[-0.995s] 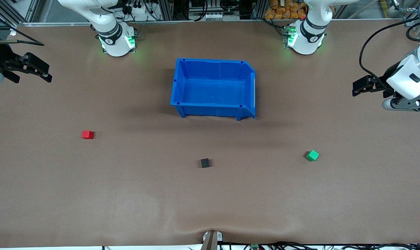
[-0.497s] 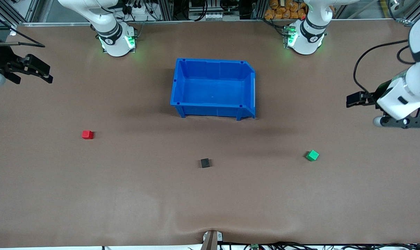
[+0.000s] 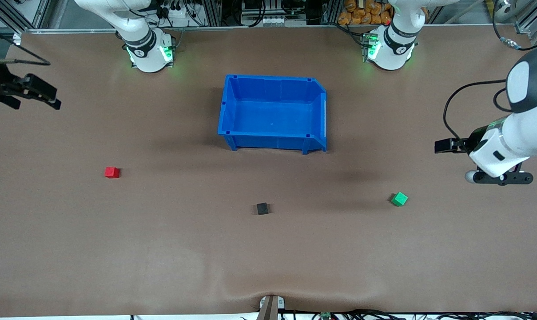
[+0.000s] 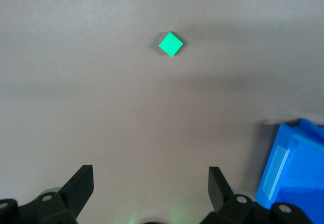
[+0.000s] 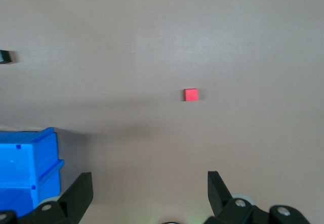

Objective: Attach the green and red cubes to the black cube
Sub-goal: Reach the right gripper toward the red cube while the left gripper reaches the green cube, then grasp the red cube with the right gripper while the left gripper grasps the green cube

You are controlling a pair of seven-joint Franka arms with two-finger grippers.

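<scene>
The red cube needs one side free to meet the black cube, so my right gripper will next grab the red cube by its two opposite sides.
The red cube lies on the table toward the right arm's end, and it also shows in the right wrist view. The black cube lies mid-table, nearer to the front camera than the bin; it is at the edge of the right wrist view. The green cube lies toward the left arm's end, and it also shows in the left wrist view. My left gripper is open and empty in the air, short of the green cube. My right gripper is open and empty in the air, well away from the red cube.
A blue bin, empty inside, stands mid-table between the arm bases and the black cube. A corner of it shows in each wrist view. Brown table surface lies between the three cubes.
My left arm has swung toward the front camera and toward the green cube. My right gripper has shifted slightly toward its end of the table. The cubes have not moved.
</scene>
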